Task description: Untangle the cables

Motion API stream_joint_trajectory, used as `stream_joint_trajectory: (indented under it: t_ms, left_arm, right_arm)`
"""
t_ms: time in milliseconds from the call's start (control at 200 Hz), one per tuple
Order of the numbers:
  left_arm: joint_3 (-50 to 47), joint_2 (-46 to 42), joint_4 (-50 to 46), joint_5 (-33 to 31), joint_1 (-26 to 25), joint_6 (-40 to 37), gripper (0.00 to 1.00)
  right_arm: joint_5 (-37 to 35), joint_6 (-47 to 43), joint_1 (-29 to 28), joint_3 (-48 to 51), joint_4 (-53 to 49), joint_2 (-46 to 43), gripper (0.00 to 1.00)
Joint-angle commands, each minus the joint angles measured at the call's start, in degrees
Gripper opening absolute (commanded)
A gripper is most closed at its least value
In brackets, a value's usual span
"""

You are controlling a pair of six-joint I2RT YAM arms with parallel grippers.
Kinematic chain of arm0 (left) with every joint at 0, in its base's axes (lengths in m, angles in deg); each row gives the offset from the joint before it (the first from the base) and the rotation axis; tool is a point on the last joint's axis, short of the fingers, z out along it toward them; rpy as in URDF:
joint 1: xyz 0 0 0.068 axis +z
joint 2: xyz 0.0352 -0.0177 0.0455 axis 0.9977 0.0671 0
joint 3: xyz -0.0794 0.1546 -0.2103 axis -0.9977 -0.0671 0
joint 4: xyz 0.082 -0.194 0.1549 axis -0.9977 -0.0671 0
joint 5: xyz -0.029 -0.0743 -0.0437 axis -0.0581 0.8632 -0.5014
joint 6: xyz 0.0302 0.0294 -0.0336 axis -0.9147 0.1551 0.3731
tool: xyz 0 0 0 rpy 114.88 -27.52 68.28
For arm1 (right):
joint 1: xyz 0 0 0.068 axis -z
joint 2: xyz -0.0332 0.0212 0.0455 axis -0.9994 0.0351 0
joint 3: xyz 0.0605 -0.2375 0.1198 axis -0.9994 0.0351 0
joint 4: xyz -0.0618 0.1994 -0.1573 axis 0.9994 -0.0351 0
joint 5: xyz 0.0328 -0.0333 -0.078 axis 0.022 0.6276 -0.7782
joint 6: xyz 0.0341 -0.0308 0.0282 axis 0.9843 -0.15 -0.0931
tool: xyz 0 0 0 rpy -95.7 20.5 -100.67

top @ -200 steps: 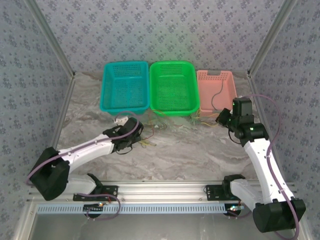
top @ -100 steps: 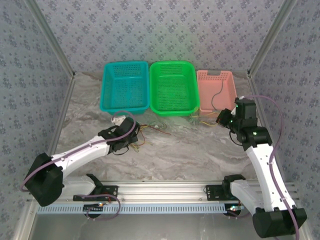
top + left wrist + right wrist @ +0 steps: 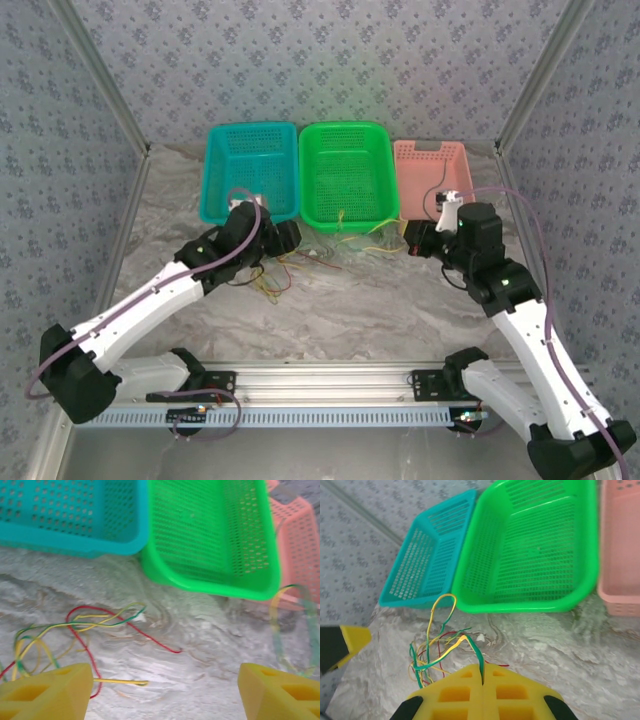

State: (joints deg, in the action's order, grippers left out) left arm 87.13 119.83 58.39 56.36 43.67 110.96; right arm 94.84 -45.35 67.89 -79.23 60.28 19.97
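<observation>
The yellow-green cable (image 3: 463,638) needs to be grabbed next by my left gripper beside its looped bend, so that both grippers have hold of it, as my right gripper already has it pinched.
A loose tangle of cables (image 3: 268,282), red, yellow and green, lies on the marble table in front of the teal basket. In the left wrist view the red cable (image 3: 152,639) and a yellow end (image 3: 119,681) rest on the table below my left gripper (image 3: 165,692). Its yellow fingers (image 3: 45,695) stand wide apart and hold nothing. My right gripper (image 3: 482,675) is shut on a yellow-green cable (image 3: 463,638), which hangs from its jaws, clear of the tangle. From above, the left gripper (image 3: 288,238) and the right gripper (image 3: 411,240) face each other before the green basket.
Three baskets line the far side: teal (image 3: 250,172), green (image 3: 348,175) and pink (image 3: 455,165). A black cable (image 3: 432,195) lies in the pink one. Patterned walls close the table on three sides, and a metal rail (image 3: 320,385) runs along the near edge.
My left gripper opened and moved away from me toward the baskets, leaving the tangle on the table. The right gripper moved left, still shut on the yellow-green cable.
</observation>
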Motion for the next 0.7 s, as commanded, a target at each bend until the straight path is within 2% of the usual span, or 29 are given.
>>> stream_joint_trajectory:
  t_ms: [0, 210, 365, 590, 695]
  left_arm:
    - [4.6, 3.3, -1.4, 5.9, 0.2, -0.7, 0.78]
    - [9.1, 9.4, 0.1, 12.1, -0.1, 1.6, 0.73]
    - [10.9, 13.4, -0.7, 12.8, -1.0, 1.9, 0.65]
    - [10.7, 15.6, -0.4, 12.4, -1.0, 2.4, 0.5]
    - [10.4, 15.9, -0.7, 11.4, -1.1, 2.7, 0.37]
  right_arm:
    - [1.5, -5.3, -2.7, 1.3, 5.3, -0.1, 0.0]
    - [-1.6, -9.4, -7.5, 0.6, 6.4, 2.6, 0.0]
    - [-3.5, -10.4, -10.1, 0.3, 6.6, 3.8, 0.0]
    - [-4.9, -11.0, -12.0, 0.8, 6.5, 4.0, 0.0]
    - [-5.0, -11.1, -12.3, 0.9, 6.4, 3.7, 0.0]
